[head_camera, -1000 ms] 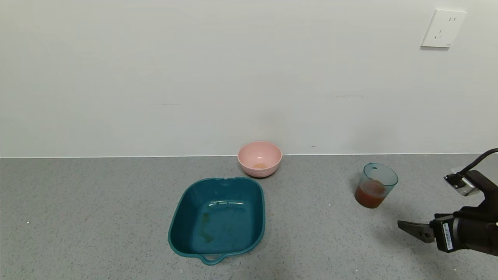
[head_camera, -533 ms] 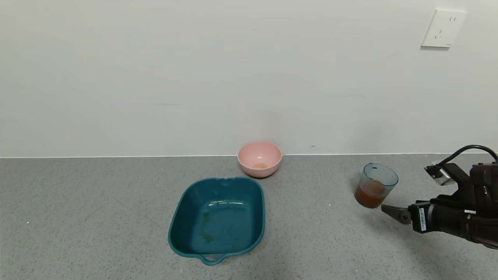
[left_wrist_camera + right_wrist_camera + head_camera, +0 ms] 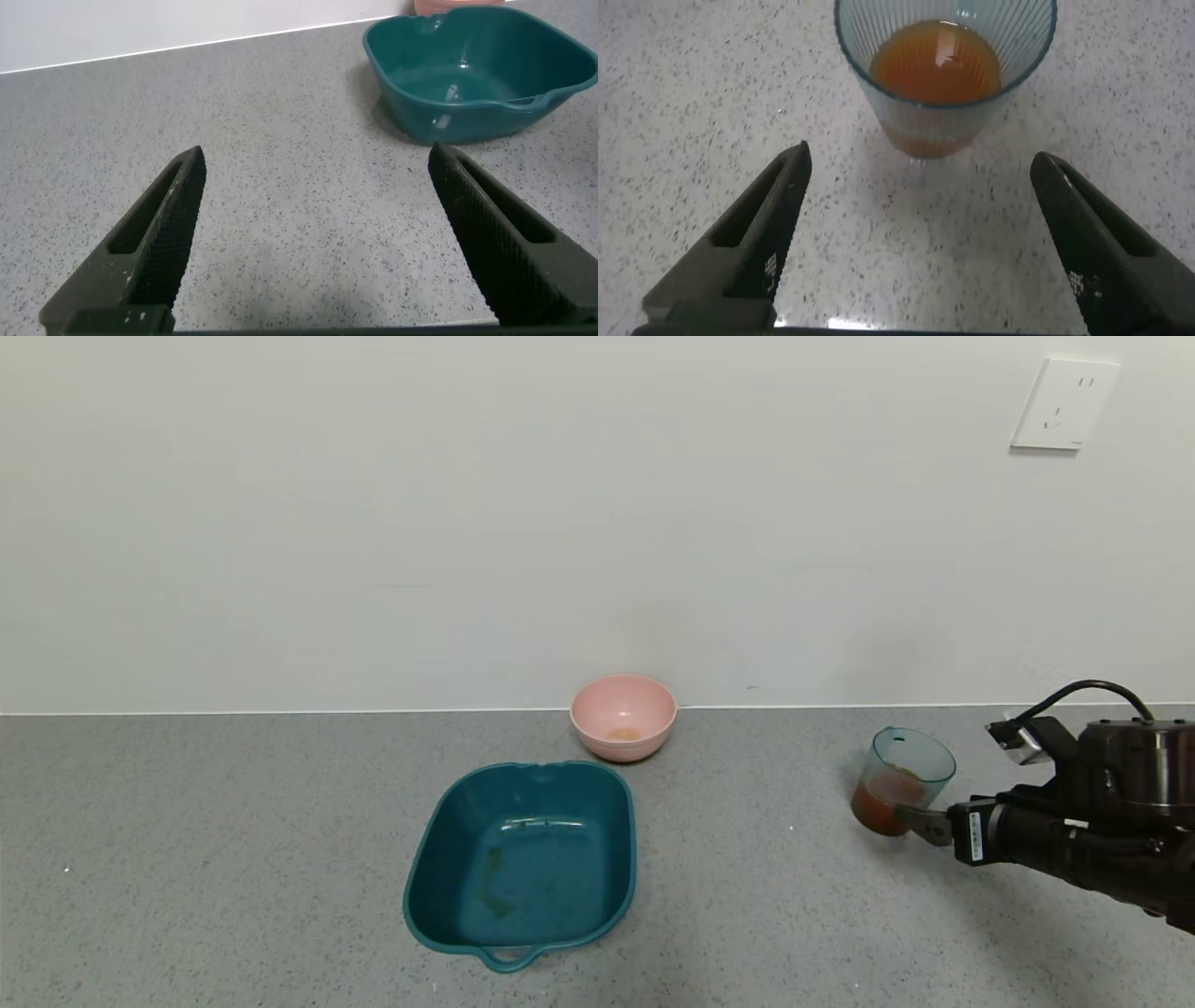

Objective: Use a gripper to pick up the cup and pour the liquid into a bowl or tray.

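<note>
I should next grab the cup by its ribbed sides with my right gripper and keep the cup upright, because the cup is open and holds reddish-brown liquid (image 3: 882,805) (image 3: 936,65).
The ribbed blue-green cup (image 3: 902,779) stands upright on the grey counter at the right, part-filled with reddish-brown liquid (image 3: 882,805). My right gripper (image 3: 920,821) is open, its fingertip at the cup's lower side. In the right wrist view the cup (image 3: 945,70) stands just beyond the open gripper (image 3: 920,177), not between the fingers, and the liquid (image 3: 936,65) shows inside. The dark teal tray (image 3: 523,863) sits mid-counter, holding only faint smears. My left gripper (image 3: 318,177) is open over bare counter, with the tray (image 3: 476,70) beyond it.
A small pink bowl (image 3: 623,716) stands against the wall behind the tray. A white wall socket (image 3: 1064,404) is at the upper right. Grey speckled counter (image 3: 187,859) stretches left of the tray.
My right arm has moved left and away from me, from the counter's right edge up to the cup. The cup, tray and bowl have not moved.
</note>
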Tool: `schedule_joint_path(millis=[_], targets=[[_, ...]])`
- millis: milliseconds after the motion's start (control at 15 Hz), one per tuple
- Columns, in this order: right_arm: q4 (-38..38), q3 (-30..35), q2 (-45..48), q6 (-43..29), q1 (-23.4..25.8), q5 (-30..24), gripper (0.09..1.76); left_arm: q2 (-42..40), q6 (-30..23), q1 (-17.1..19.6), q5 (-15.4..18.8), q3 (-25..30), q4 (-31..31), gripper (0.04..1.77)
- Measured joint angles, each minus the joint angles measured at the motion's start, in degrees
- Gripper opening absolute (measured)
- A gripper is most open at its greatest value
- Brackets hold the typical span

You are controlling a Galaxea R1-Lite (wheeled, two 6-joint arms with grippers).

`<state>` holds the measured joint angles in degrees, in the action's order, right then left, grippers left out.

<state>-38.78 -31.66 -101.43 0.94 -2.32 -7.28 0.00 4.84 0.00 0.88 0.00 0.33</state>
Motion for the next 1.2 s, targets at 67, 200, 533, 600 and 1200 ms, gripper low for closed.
schedule_joint_path(millis=[67,200,533,600,1200], targets=[[-0.57,-0.67,-1.19,0.0,0.11,0.01,1.71,0.0,0.04,0.0,0.0,0.0,0.0,1.72],[-2.34,-2.22,-3.45,-0.06,0.48,-0.02,1.71,0.0,0.04,0.0,0.0,0.0,0.02,1.72],[-2.54,-6.53,-7.29,-0.09,0.67,0.01,1.71,0.0,0.01,0.0,0.0,0.0,0.0,1.72],[-2.58,-7.23,-8.06,-0.06,0.67,0.09,1.71,0.0,0.01,0.0,0.0,0.0,0.02,1.72],[-6.92,-9.9,-13.76,-0.1,0.69,0.06,1.71,0.0,0.04,0.0,0.0,0.0,0.02,1.72]])
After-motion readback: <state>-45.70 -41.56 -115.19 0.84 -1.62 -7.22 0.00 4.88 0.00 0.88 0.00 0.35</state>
